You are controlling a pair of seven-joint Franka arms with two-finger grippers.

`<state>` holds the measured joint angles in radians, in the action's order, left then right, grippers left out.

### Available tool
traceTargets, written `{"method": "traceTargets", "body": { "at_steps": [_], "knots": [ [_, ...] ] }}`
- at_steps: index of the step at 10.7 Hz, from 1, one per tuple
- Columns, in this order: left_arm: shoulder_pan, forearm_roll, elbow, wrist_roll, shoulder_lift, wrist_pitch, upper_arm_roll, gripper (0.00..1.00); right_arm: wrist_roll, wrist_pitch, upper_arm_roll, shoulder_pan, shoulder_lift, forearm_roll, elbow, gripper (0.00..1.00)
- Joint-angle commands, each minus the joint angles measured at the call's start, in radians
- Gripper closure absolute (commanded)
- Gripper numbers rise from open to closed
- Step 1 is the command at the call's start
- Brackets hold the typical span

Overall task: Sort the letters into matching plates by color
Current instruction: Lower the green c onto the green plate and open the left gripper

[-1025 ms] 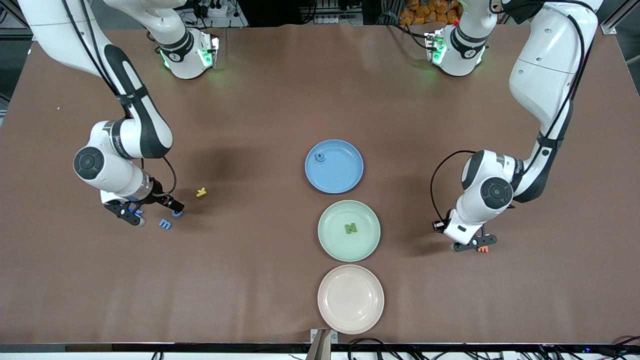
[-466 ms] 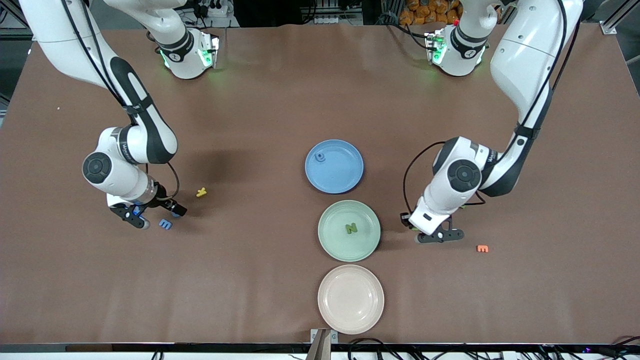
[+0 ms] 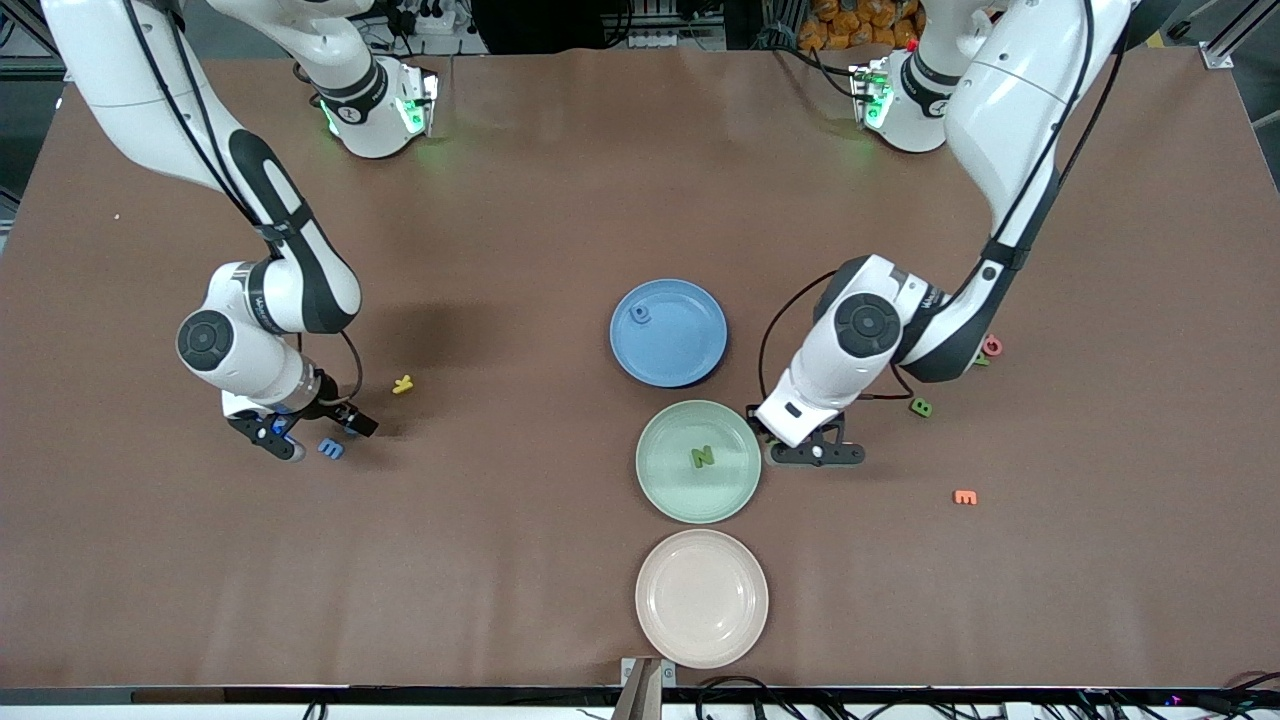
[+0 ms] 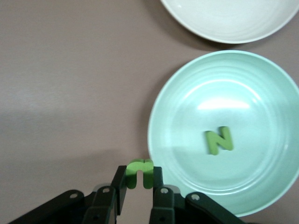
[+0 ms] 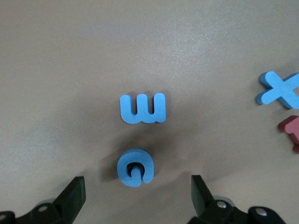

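Note:
My right gripper closes on the blue G (image 5: 135,167) now, since the G sits low between its fingers in the right wrist view and closing now would catch it.
My left gripper (image 4: 139,184) is shut on a small green letter (image 4: 139,173) and hangs over the table just beside the rim of the green plate (image 4: 261,93). That plate (image 3: 670,482) holds a green N (image 3: 703,457). My right gripper (image 5: 135,200) is open low over a blue G (image 5: 135,168), with a blue E (image 5: 143,108) just past it. In the front view this gripper (image 3: 310,432) stands toward the right arm's end of the table, beside the blue E (image 3: 331,449). The blue plate (image 3: 690,345) holds one blue letter (image 3: 641,313). The beige plate (image 3: 701,598) holds nothing.
A yellow letter (image 3: 402,384) lies beside the right gripper. A blue X (image 5: 280,88) and a red letter (image 5: 292,130) show in the right wrist view. An orange letter (image 3: 965,497), a green letter (image 3: 921,407) and a pink one (image 3: 991,346) lie toward the left arm's end.
My left gripper has travelled from beside the orange letter to the green plate's rim, staying shut. The right gripper has shifted only slightly and stays open.

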<state>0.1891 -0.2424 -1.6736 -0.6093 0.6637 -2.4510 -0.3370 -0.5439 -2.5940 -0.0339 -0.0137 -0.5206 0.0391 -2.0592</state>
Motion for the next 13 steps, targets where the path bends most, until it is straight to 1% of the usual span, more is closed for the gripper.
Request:
{"method": "traceTargets", "body": {
  "at_steps": [1,2,3,4,5,6,7,9,10,11,12,13],
  "knots": [
    [0.058,0.009,0.101,-0.018,0.065,-0.002,0.010,1.00,-0.005,-0.024,-0.006,0.012,-0.018,0.012,0.008,0.00],
    [0.061,0.009,0.112,-0.023,0.079,-0.005,0.012,1.00,-0.005,-0.032,-0.006,0.014,-0.024,0.007,0.010,0.04],
    [0.064,0.009,0.118,-0.024,0.091,-0.038,0.010,0.99,-0.005,-0.032,-0.006,0.014,-0.026,0.002,0.013,0.09],
    [0.091,0.009,0.124,-0.024,0.111,-0.081,0.012,0.90,-0.005,-0.034,-0.006,0.014,-0.029,0.001,0.017,0.17],
    [0.095,0.008,0.132,-0.023,0.129,-0.104,0.013,0.57,-0.004,-0.034,-0.006,0.014,-0.035,0.001,0.024,0.27],
    [0.087,0.000,0.129,-0.009,0.132,-0.124,0.013,0.01,-0.005,-0.034,-0.006,0.014,-0.035,0.001,0.024,0.36],
    [0.079,-0.003,0.129,-0.007,0.128,-0.129,0.012,0.00,-0.004,-0.034,-0.006,0.014,-0.036,0.001,0.024,0.44],
    [0.075,-0.006,0.129,-0.007,0.114,-0.128,0.013,0.00,-0.004,-0.034,-0.006,0.014,-0.038,0.001,0.024,0.55],
    [0.067,-0.006,0.120,0.000,0.093,-0.122,0.030,0.00,-0.004,-0.035,-0.006,0.012,-0.047,-0.001,0.027,0.61],
    [0.035,-0.008,0.111,0.025,0.070,-0.084,0.032,0.00,-0.005,-0.040,-0.006,0.011,-0.049,-0.001,0.030,0.66],
    [0.018,-0.009,0.110,0.089,0.050,-0.032,0.030,0.00,-0.005,-0.040,-0.006,0.011,-0.049,0.001,0.030,0.69],
    [0.004,-0.008,0.107,0.132,0.030,0.012,0.030,0.00,-0.005,-0.040,-0.006,0.011,-0.049,0.001,0.030,0.77]
  ]
}}
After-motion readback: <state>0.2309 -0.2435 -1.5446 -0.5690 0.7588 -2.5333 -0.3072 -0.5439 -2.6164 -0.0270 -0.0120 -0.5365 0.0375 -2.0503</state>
